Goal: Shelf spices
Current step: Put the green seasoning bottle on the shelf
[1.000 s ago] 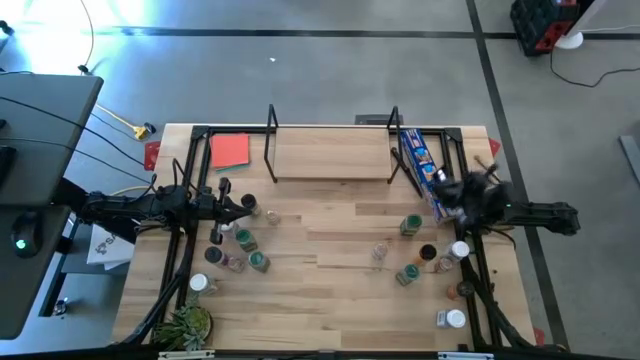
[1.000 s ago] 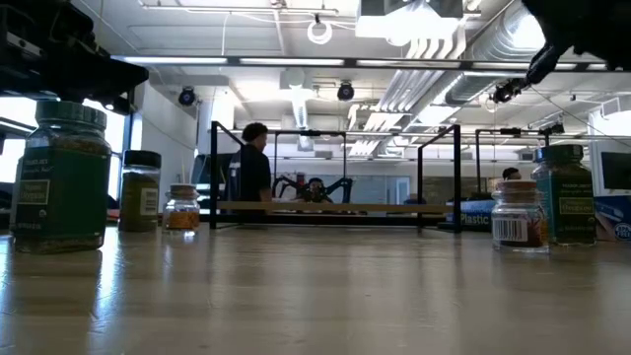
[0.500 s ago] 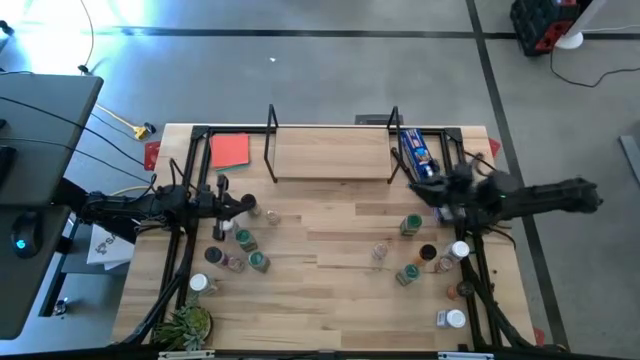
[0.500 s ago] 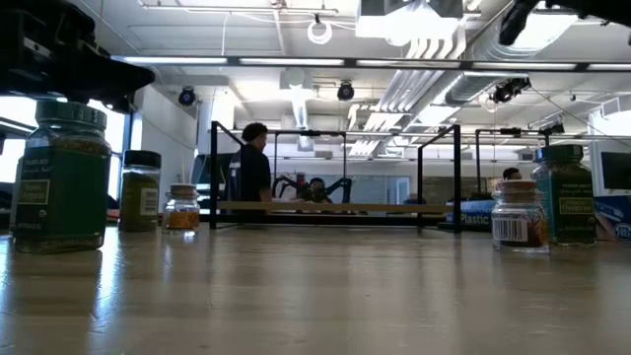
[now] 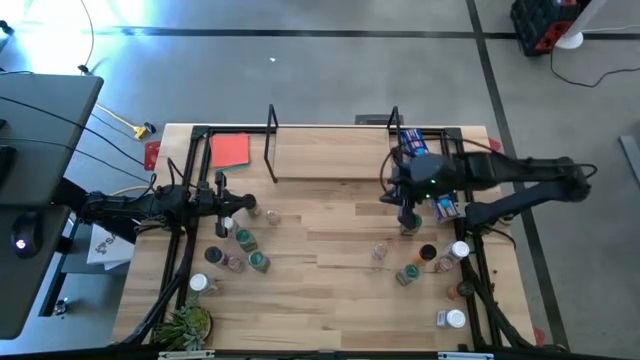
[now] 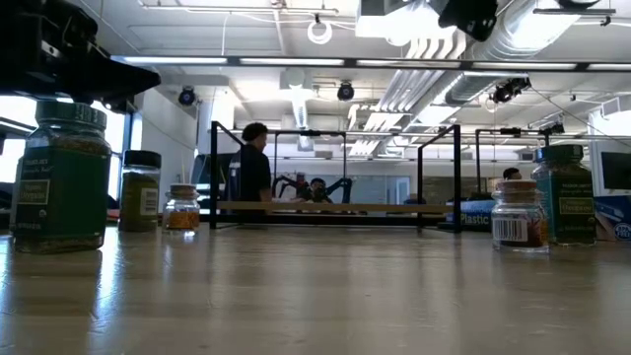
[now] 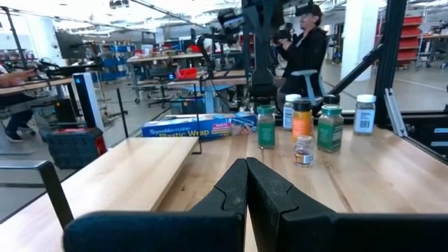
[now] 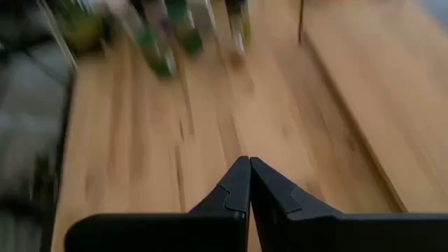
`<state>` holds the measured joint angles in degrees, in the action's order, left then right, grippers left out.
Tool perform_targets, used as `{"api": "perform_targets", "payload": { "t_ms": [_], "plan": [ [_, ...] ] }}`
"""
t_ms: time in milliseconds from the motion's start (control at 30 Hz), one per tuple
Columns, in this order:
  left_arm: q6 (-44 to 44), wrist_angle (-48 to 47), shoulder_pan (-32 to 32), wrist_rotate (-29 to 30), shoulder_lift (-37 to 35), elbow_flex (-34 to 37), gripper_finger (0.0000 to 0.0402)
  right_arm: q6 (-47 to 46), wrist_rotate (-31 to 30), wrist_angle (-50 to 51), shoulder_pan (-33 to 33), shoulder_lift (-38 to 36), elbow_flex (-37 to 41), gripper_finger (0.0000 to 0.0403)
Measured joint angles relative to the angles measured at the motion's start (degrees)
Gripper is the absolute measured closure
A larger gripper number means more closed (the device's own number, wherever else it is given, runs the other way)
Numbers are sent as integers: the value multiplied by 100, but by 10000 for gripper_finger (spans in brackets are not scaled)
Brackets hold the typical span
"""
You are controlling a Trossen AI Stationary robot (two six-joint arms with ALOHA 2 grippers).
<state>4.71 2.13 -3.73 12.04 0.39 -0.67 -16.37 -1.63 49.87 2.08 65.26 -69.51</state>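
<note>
My right gripper should next grab the green-capped jar by its cap to fill the shelf (image 5: 330, 155) with spices.
Spice jars stand upright on their bases in two groups on the table: a left group (image 5: 243, 240) and a right group (image 5: 428, 256). In the low view they show as five jars, two of them small (image 6: 518, 213). The shelf (image 5: 330, 155), a light board between black end frames, stands bare at the far edge. My left gripper (image 5: 250, 207) is shut and empty beside the left group; it also shows in its wrist view (image 7: 246, 165). My right gripper (image 5: 392, 192) is shut and empty (image 8: 248, 162), above the table near the shelf's right end.
A blue box of plastic wrap (image 5: 420, 158) lies by the shelf's right frame, partly under my right arm. A red-orange card (image 5: 230, 150) lies at the far left. A small plant (image 5: 185, 325) stands at the near left corner. Bare wood lies between the jar groups.
My right gripper has swung toward the table's middle, passing over the blue package to a spot by the shelf's right end. The right wrist view is blurred by the motion. The jars and the shelf have kept their places.
</note>
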Motion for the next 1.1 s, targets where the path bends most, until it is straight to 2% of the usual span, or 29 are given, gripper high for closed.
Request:
{"api": "perform_targets", "payload": {
  "t_ms": [67,167,267,400,533,700,800,933,1100],
  "plan": [
    [2,11,-2,85,1,0,401,-8,33,613,-8,317,-522,398],
    [2,29,0,170,3,0,401,14,176,844,-6,695,-988,398],
    [2,31,0,187,3,0,401,-16,199,1229,-77,1000,-1225,396],
    [1,33,0,207,3,0,401,-10,188,2634,-102,1288,-1275,362],
    [-146,33,0,205,5,0,401,-109,153,3359,-93,1231,-884,285],
    [-304,31,-2,205,5,0,401,125,121,3146,32,926,-50,172],
    [-330,31,-4,205,6,0,401,221,130,3030,69,816,500,118],
    [-467,31,-4,205,5,0,401,445,74,2640,90,784,1079,82],
    [-466,35,-4,207,6,0,401,463,-36,2091,90,784,1571,77]
  ]
}}
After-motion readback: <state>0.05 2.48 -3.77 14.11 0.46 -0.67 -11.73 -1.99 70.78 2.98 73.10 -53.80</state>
